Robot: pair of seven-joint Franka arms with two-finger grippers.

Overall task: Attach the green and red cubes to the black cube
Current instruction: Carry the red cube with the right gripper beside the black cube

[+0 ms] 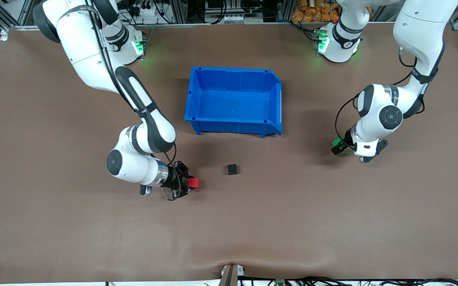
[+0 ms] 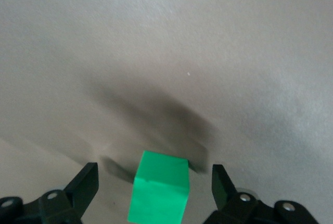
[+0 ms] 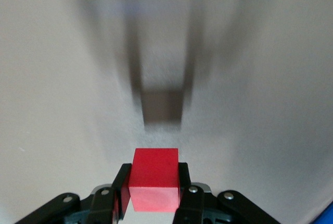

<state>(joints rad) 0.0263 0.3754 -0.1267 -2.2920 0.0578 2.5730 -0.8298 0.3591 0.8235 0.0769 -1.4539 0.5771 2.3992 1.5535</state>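
The left gripper should next grab the green cube by its two opposite sides, so that it can attach the green cube (image 1: 337,142) to the black cube (image 1: 232,169).
The black cube (image 1: 232,169) lies alone on the brown mat, nearer to the front camera than the blue bin. My right gripper (image 1: 191,183) hovers low beside it, toward the right arm's end of the table, and is shut on the red cube (image 1: 193,182). In the right wrist view both fingers press the red cube (image 3: 154,179) of the right gripper (image 3: 154,174). Toward the left arm's end, my left gripper (image 1: 338,146) is down around the green cube (image 1: 337,142). In the left wrist view the green cube (image 2: 160,193) sits between the left gripper (image 2: 153,177)'s open fingers, with a gap on each side.
An empty blue bin (image 1: 229,127) stands mid-table, closer to the robots' bases than the black cube. The brown mat lies flat, with a bracket standing at its front edge (image 1: 229,264).
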